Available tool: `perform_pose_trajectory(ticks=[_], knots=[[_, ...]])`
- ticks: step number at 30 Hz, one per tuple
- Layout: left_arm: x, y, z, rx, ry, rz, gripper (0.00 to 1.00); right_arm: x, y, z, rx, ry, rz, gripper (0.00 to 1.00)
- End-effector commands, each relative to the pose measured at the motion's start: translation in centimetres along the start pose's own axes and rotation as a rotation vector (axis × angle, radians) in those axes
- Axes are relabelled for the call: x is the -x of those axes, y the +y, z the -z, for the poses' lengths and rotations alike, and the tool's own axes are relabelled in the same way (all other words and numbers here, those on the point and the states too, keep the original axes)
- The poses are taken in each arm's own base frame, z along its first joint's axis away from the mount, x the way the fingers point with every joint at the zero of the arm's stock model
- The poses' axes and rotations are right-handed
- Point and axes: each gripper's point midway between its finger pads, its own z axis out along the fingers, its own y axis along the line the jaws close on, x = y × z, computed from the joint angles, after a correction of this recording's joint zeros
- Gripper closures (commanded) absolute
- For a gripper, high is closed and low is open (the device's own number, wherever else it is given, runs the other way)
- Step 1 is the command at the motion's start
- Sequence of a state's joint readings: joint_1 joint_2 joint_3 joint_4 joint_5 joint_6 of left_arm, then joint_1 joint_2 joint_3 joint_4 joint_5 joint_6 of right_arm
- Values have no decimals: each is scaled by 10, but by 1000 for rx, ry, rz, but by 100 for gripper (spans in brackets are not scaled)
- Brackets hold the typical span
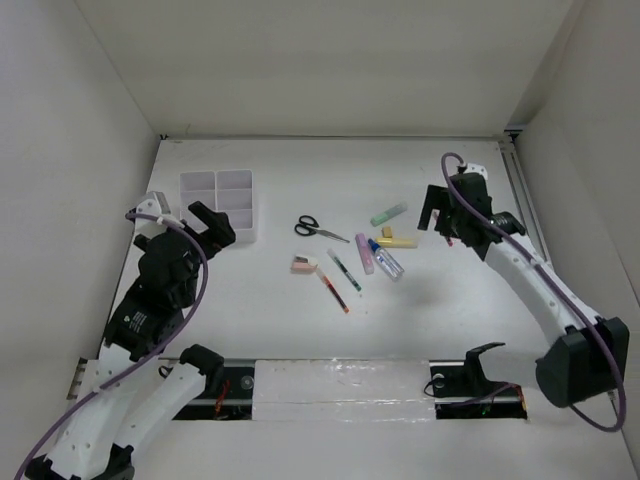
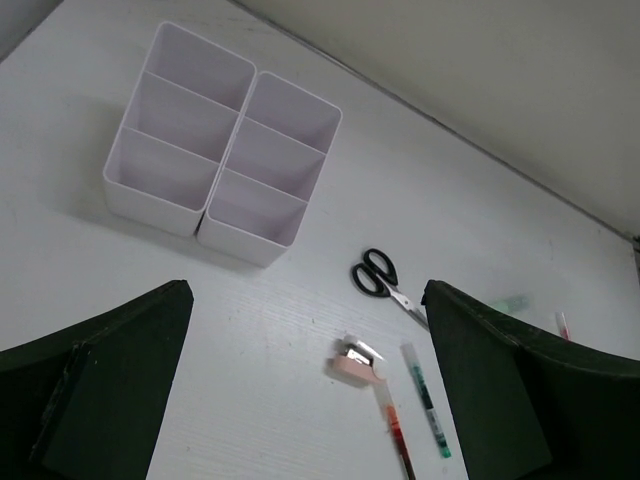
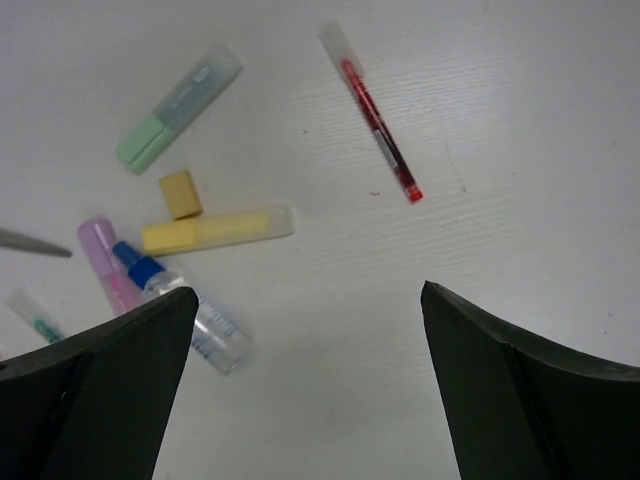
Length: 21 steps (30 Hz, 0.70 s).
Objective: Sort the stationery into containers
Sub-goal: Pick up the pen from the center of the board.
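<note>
Next, the right gripper grabs the thin red pen by its red end (image 1: pixel 449 242) (image 3: pixel 402 172), to leave the clear cap free for my left gripper.
The white six-compartment tray (image 1: pixel 217 203) stands at the far left, empty in the left wrist view (image 2: pixel 160 205). Black-handled scissors (image 1: pixel 318 229), a pink-white sharpener (image 1: pixel 304 265) and two thin pens (image 1: pixel 340 278) lie mid-table. The green highlighter (image 3: pixel 180 108), yellow highlighter (image 3: pixel 218 229), small yellow block (image 3: pixel 181 194), purple highlighter (image 3: pixel 105 262), blue-capped clear tube (image 3: pixel 185 310) and a red pen (image 3: pixel 375 115) lie under the right wrist. My left gripper (image 1: pixel 213 224) is open and empty beside the tray. My right gripper (image 1: pixel 437 215) is open and empty, right of the highlighters.
White walls close in the table on the left, far and right sides. A rail runs along the right edge (image 1: pixel 520 190). The arm bases and a metal strip (image 1: pixel 330 385) sit at the near edge.
</note>
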State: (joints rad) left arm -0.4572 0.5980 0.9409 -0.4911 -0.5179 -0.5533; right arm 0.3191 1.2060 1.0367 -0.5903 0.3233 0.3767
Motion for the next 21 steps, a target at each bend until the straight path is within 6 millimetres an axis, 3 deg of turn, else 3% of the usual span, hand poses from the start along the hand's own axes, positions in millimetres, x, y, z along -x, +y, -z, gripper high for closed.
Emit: perform_pose_trajectory(ticks=[1, 8, 9, 12, 14, 21], knots=[[-1, -15, -6, -55, 16, -24, 0, 28, -2, -34, 89, 3, -70, 0], [-5, -23, 0, -123, 36, -42, 0, 42, -35, -95, 55, 59, -77, 5], [-4, -24, 0, -127, 29, -38, 0, 26, -38, -109, 50, 128, -66, 6], [-1, -25, 4, -144, 20, -30, 0, 10, -44, -130, 55, 213, -48, 9], [-1, -25, 4, -144, 20, -30, 0, 3, -57, -135, 12, 248, -59, 10], [8, -21, 10, -143, -14, -13, 0, -20, -72, -147, -77, 364, -43, 15]])
